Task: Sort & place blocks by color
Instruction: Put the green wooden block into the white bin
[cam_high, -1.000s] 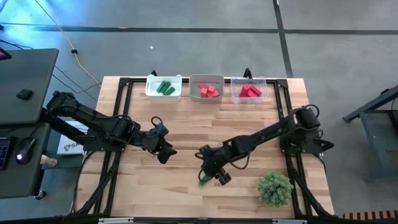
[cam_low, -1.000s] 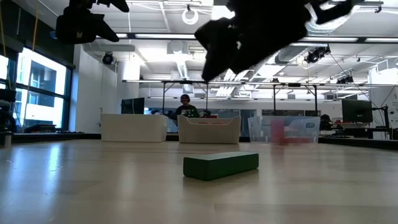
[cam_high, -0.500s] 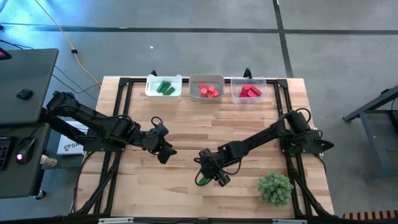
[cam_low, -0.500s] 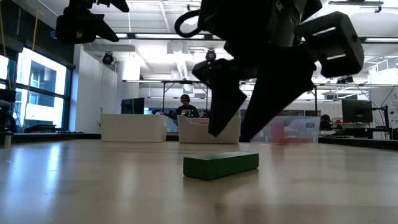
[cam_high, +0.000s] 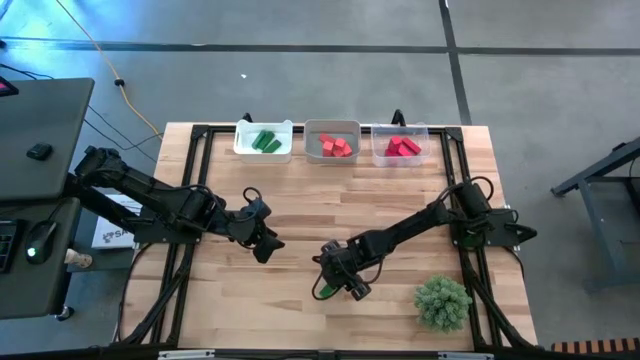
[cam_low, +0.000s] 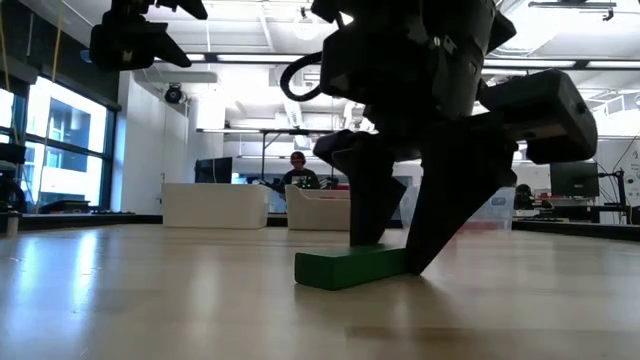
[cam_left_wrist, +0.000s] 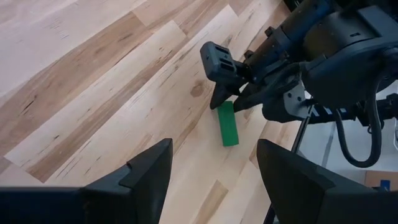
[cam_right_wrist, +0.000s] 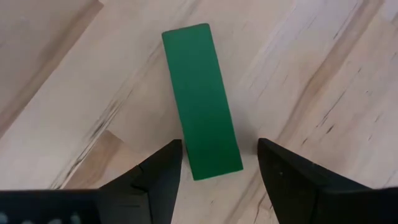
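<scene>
My right gripper needs to close, because its fingers reach down on either side of the bar's near end, close over the tabletop. Closing now would catch the green bar.
One green bar block (cam_right_wrist: 201, 99) lies flat on the table, seen also in the low view (cam_low: 335, 269) and the high view (cam_high: 320, 293). My right gripper (cam_right_wrist: 217, 169) is open and points down over it, a finger on each long side of the bar's end, tips near the tabletop (cam_low: 392, 258). A narrow gap shows on both sides, so it touches nothing. My left gripper (cam_high: 266, 246) is open and hovers left of the table's middle, clear of the wood (cam_left_wrist: 214, 180). Other blocks lie in three trays at the far edge.
Along the far edge stand a white tray (cam_high: 246, 147) with green blocks, a grey tray (cam_high: 312, 150) with salmon-red blocks and a clear tray (cam_high: 380, 155) with red blocks. A bushy green plant ball (cam_high: 442, 303) sits near the near right corner. A person is in the room beyond (cam_low: 298, 172).
My right gripper has come down and shifted a little toward the table's near left, from above the green block to where its fingers straddle it at table height. The gap between its fingers looks unchanged. The block has stayed where it was.
</scene>
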